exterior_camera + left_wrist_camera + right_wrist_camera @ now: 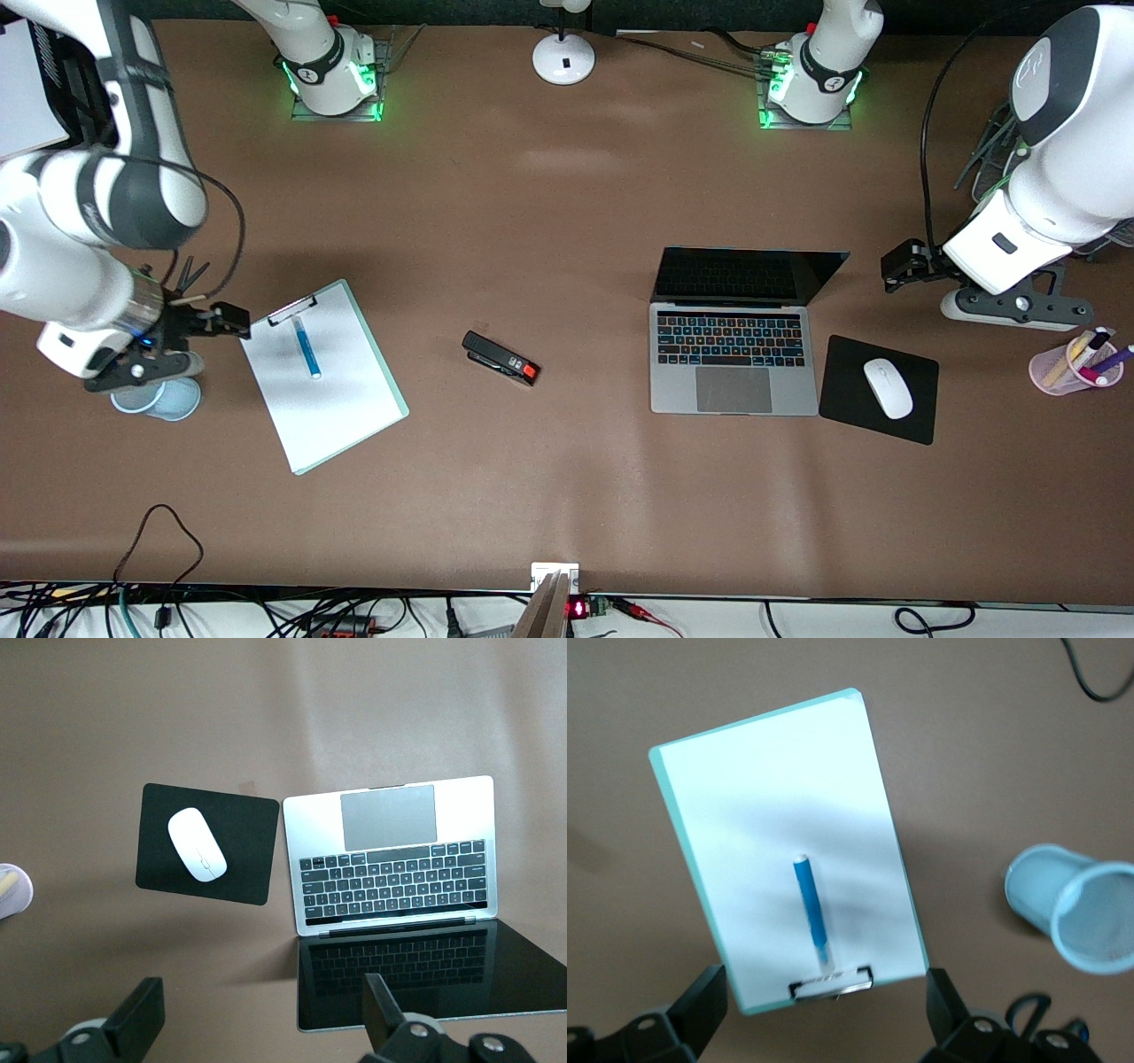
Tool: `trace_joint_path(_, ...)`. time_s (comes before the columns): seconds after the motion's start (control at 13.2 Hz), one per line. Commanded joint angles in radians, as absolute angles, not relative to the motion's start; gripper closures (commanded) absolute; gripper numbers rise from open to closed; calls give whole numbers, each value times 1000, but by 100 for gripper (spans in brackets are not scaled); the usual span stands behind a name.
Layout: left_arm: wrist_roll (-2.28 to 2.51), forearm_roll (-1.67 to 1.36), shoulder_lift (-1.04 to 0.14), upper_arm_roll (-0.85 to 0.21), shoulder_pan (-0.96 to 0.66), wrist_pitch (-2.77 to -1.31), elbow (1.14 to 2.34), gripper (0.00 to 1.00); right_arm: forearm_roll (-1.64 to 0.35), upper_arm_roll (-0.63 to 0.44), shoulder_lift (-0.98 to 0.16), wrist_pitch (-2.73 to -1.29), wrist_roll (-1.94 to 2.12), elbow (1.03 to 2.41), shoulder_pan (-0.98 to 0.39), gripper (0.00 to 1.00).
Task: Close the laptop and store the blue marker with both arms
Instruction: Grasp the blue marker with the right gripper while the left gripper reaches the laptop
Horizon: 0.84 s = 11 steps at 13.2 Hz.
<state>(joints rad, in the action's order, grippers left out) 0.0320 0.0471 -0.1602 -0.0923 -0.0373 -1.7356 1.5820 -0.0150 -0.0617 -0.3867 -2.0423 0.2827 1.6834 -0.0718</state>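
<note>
My right gripper grabs the blue marker by its blue body [307, 350] next, to store it in the light-blue mesh cup [159, 400].
The laptop [733, 363] stands open on the table, black screen up and keys lit; it also shows in the left wrist view [394, 850]. The blue marker [306, 347] lies on the white paper of a clipboard [337, 408], near its clip; it also shows in the right wrist view [810, 908]. My left gripper [904, 264] hangs open and empty over the table beside the laptop's screen edge; in its wrist view [261, 1019] the fingers stand wide apart. My right gripper [229, 321] hangs open and empty over the table just off the clipboard's clip end, as its wrist view [822, 1014] shows.
A light-blue mesh cup [159, 399] sits beside the clipboard under the right hand [1076, 908]. A black stapler [500, 358] lies mid-table. A white mouse [888, 387] rests on a black mouse pad [850, 399]. A pink cup of markers [1075, 363] stands at the left arm's end.
</note>
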Motion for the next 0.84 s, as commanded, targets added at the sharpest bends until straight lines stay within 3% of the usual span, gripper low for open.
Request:
trace_joint_path(0.0,20,60,-253,-91,-43,-1653,1401,41,-29,-61,-434,-2124,340,1704,-87,9)
trace_joint_path(0.08,20,55,-287,-91,-43,-1575,1361,59,-31,-61,-448,-2170,375,1722,-101,16)
trace_joint_path(0.3,26,57,-304,-91,-41,-1508,1325,98,-32,-61,-515,-2281,523,1750,-101,24)
trace_joint_path(0.53,78,-4,-298,-92,-40,-1390,1345,100,-29,-60,-575,-2338,575,1749,-103,25)
trace_joint_path(0.76,190,-116,-252,-98,-38,-1387,1439,100,-31,-38,-606,-2358,597,1746,-104,29)
